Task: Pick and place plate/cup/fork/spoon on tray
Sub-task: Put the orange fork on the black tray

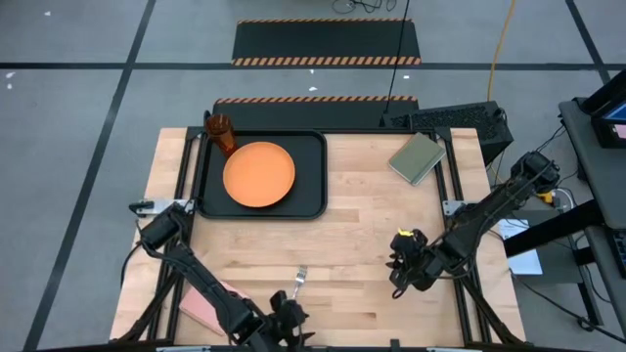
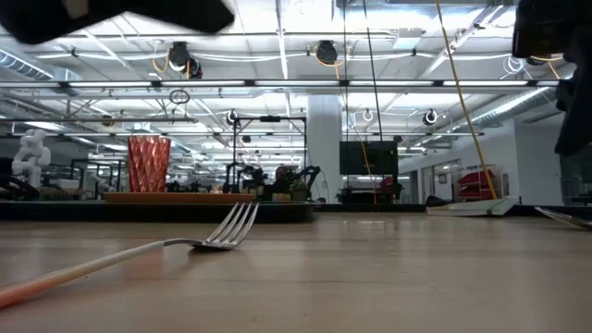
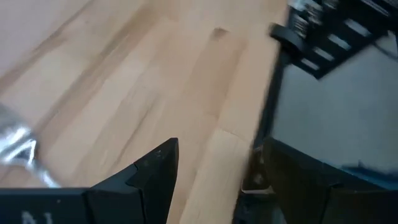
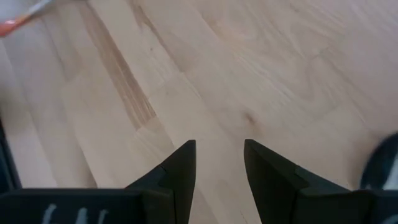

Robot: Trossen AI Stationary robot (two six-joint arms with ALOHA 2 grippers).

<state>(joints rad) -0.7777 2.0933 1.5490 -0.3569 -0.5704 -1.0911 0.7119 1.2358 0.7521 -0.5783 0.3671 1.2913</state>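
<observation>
I will add the fork to the black tray, so my left gripper will grab the fork by its metal neck next.
The orange plate lies flat in the black tray at the table's far left. The orange cup stands upright in the tray's far left corner and also shows in the low view. The fork lies on the wood near the front edge, tines toward the far side. My left gripper is open just near of the fork, above its handle end; silver metal shows beside its fingers. My right gripper is open and empty over bare wood at front right. I cannot make out the spoon for certain.
An olive-green pad lies at the far right and a pink pad at the front left under my left arm. A small yellow bit shows at my right gripper's far side. Bare wood lies between the two grippers.
</observation>
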